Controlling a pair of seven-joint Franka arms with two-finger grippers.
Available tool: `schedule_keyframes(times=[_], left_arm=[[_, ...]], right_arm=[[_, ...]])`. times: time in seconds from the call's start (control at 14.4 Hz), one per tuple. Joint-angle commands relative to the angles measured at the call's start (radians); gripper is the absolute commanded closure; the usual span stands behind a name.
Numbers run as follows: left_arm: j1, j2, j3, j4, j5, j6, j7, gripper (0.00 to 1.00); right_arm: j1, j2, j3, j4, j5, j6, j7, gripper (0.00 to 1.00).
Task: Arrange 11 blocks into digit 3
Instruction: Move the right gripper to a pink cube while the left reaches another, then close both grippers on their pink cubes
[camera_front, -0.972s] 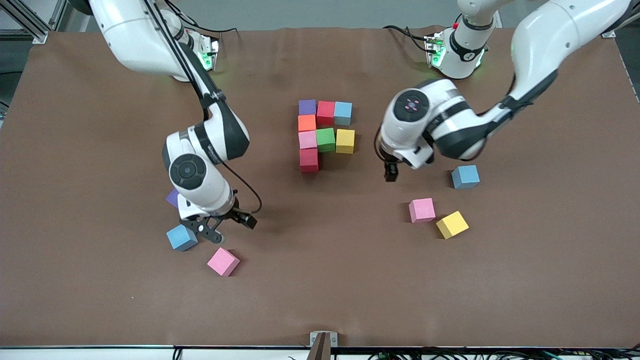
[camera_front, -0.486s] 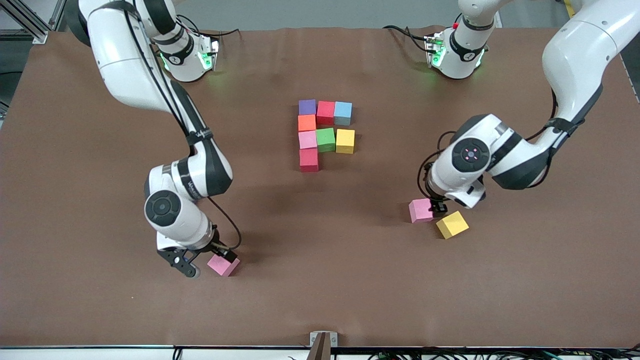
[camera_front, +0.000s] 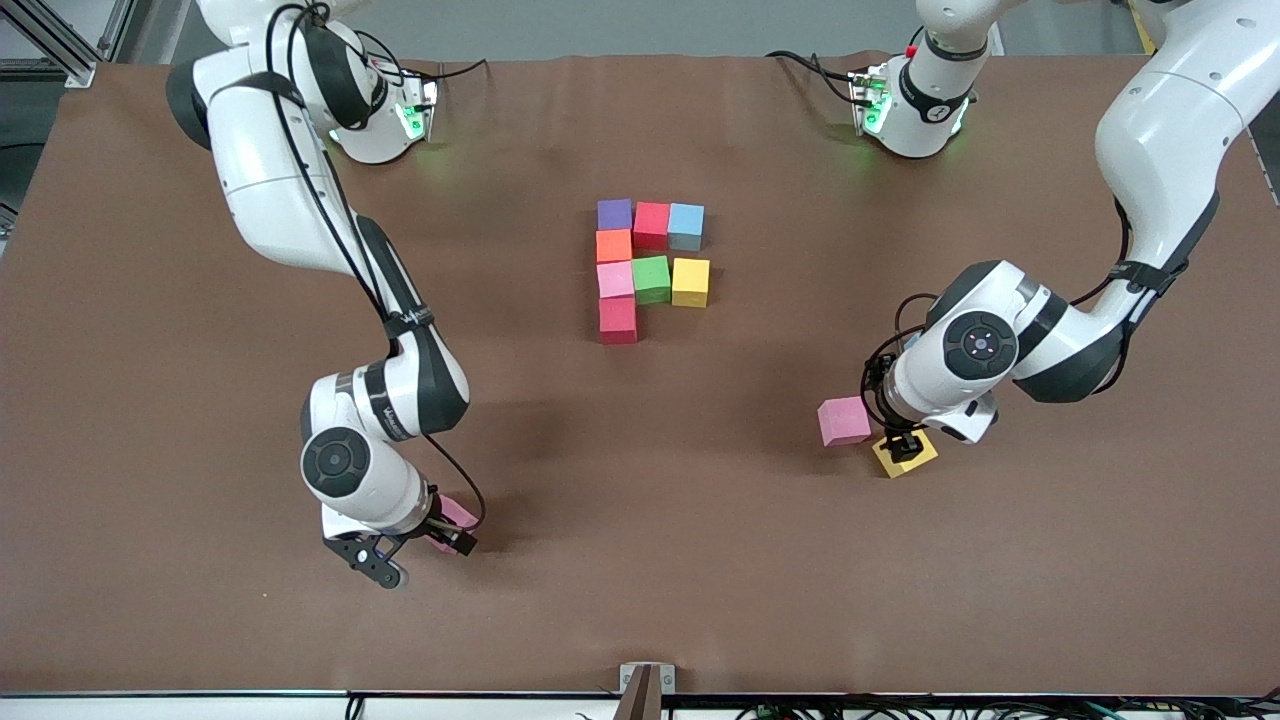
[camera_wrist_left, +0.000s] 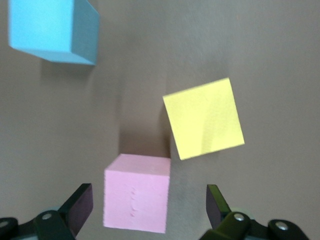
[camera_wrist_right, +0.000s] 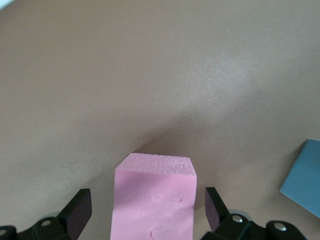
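My left gripper's fingers are above the pink block's top (camera_front: 843, 419) and would miss if they closed now. My left gripper should go lower before it closes on the pink block.
Several blocks touch at the table's middle as the digit 3 figure (camera_front: 651, 278): a purple, red and light blue bar, an orange block, a pink, green and yellow bar, then a red block nearest the camera. My right gripper (camera_front: 425, 552) (camera_wrist_right: 145, 210) is open around a loose pink block (camera_front: 458, 512) (camera_wrist_right: 152, 200), with a gap on each side. My left gripper (camera_front: 905, 445) (camera_wrist_left: 147, 205) hangs open over another pink block (camera_front: 843, 420) (camera_wrist_left: 136, 200) and a tilted yellow block (camera_front: 908, 458) (camera_wrist_left: 203, 118); neither is touched.
A light blue block (camera_wrist_left: 52, 30) lies close to the left arm's pair, hidden under that arm in the front view. Another light blue block (camera_wrist_right: 305, 175) lies beside the right gripper's pink block. Bare brown table (camera_front: 640, 500) lies between the two arms.
Both arms swung toward the front camera. The right gripper left the light blue block and came around the pink one. The left gripper went from beside the figure to the pink and yellow blocks.
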Motion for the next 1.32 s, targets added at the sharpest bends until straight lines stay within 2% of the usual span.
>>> schedule_keyframes(times=[0.0,0.07,0.21,0.35,0.42,0.76,0.97,1.04,1.18,1.25], left_arm=[[-0.054,0.022,0.047,0.02,0.002,0.045,0.001,0.0],[-0.079,0.022,0.071,0.02,-0.001,0.054,0.001,0.0],[-0.111,0.022,0.096,0.008,-0.004,0.065,-0.006,0.0],[-0.111,0.022,0.096,-0.003,-0.004,0.065,-0.009,0.0],[-0.111,0.022,0.096,-0.003,-0.004,0.065,-0.008,0.0],[-0.111,0.048,0.102,-0.003,0.013,0.08,0.009,0.0],[-0.115,0.048,0.121,-0.005,0.013,0.111,0.004,0.0],[-0.116,0.048,0.122,-0.005,0.013,0.111,0.003,0.09],[-0.116,0.048,0.124,-0.005,0.016,0.111,0.009,0.53],[-0.116,0.047,0.124,-0.006,0.023,0.111,0.009,0.66]], right_arm=[[-0.013,0.027,0.016,0.055,-0.012,-0.029,-0.016,0.02],[-0.013,0.027,0.016,0.054,-0.012,-0.032,-0.017,0.13],[-0.013,0.025,0.016,0.054,-0.012,-0.06,-0.025,0.47],[-0.011,0.025,0.016,0.052,-0.011,-0.074,-0.025,0.93],[-0.013,0.022,0.018,0.051,-0.006,-0.075,-0.025,1.0],[0.032,-0.025,0.038,0.044,0.008,-0.199,-0.045,1.0],[0.053,-0.074,0.087,0.026,0.008,-0.236,-0.187,0.99],[0.046,-0.096,0.126,-0.001,0.008,-0.227,-0.213,0.99],[0.053,-0.136,0.165,-0.023,-0.001,-0.23,-0.349,0.97],[0.058,-0.16,0.173,-0.055,0.005,-0.225,-0.376,0.95]])
